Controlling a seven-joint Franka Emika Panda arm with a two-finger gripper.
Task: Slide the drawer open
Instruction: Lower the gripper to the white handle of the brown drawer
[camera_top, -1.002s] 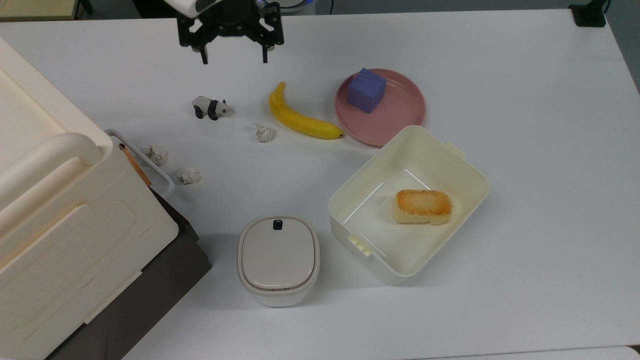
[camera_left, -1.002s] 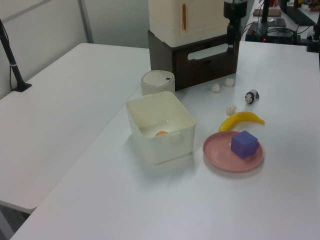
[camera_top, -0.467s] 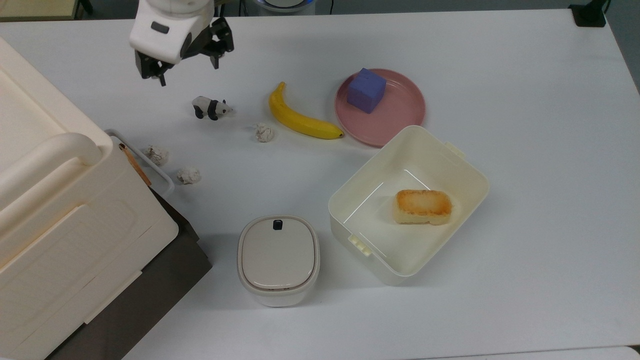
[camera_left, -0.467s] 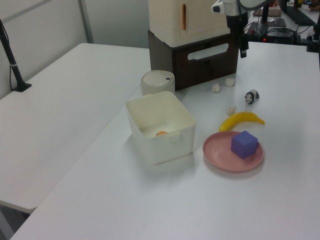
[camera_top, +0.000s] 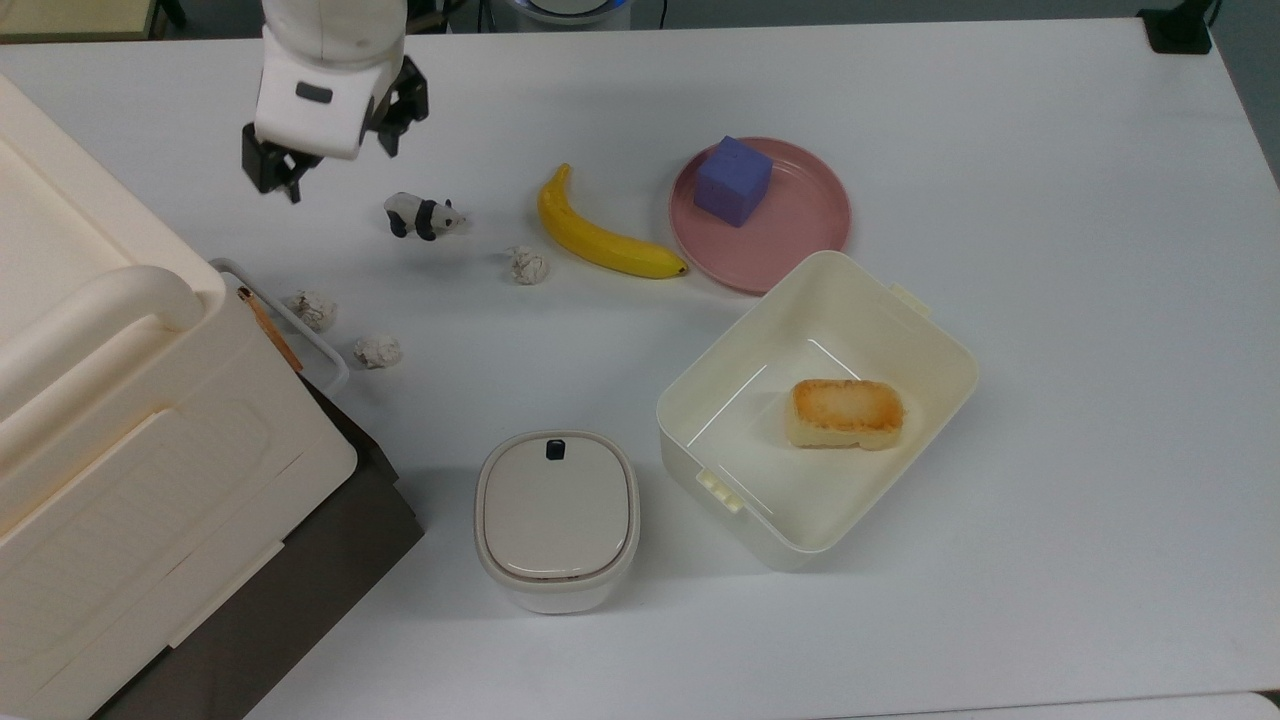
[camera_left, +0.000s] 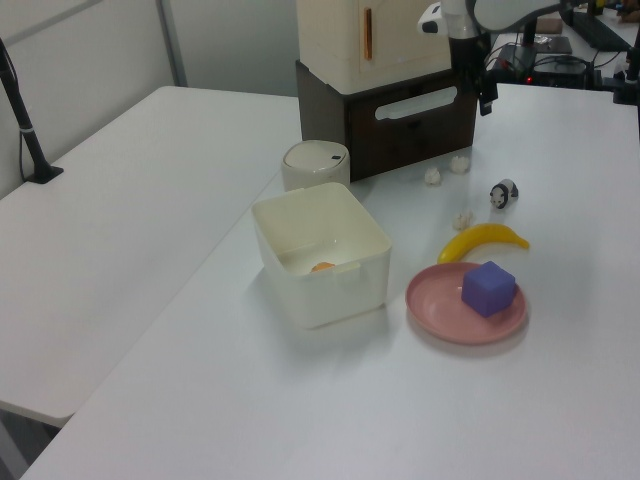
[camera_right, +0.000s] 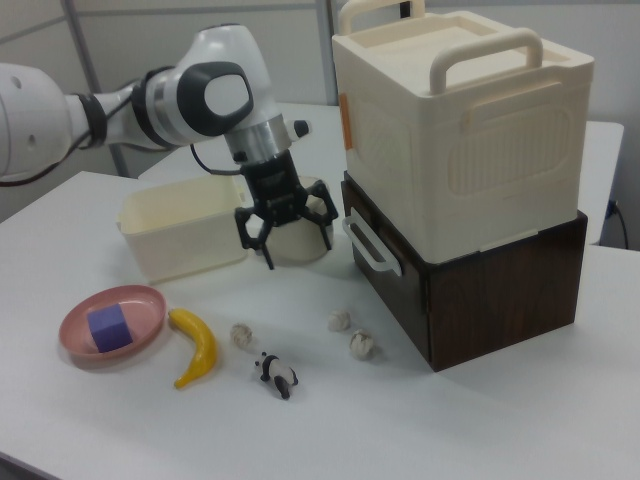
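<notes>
The dark brown drawer (camera_left: 410, 142) needs to slide open, so my gripper should grab its white loop handle (camera_left: 418, 102) next.
The drawer (camera_right: 392, 262) has a dark brown front under the big cream box, and it sits flush with the cabinet. Its white loop handle (camera_right: 368, 245) sticks out toward the table; the handle (camera_top: 296, 325) is at the top view's left, and the handle (camera_left: 418, 102) spans the front in the left view. My gripper (camera_right: 297, 243) hangs open with nothing between its black fingers, a short gap from the handle on the right view's left. In the top view the gripper (camera_top: 333, 152) is up-table of the handle. The gripper (camera_left: 479, 94) is beside the drawer's end in the left view.
Two paper balls (camera_top: 312, 308) (camera_top: 377, 350) lie just in front of the handle, a third (camera_top: 528, 265) farther out. A toy panda (camera_top: 425, 215), a banana (camera_top: 600, 240), a pink plate (camera_top: 800, 245) with a blue cube (camera_top: 733, 180), a cream bin (camera_top: 935, 335) and a lidded pot (camera_top: 556, 515) stand nearby.
My gripper has moved from the top view's upper middle to its left, toward the drawer side, and has turned about its axis. Its fingers stay open. Nothing else moved.
</notes>
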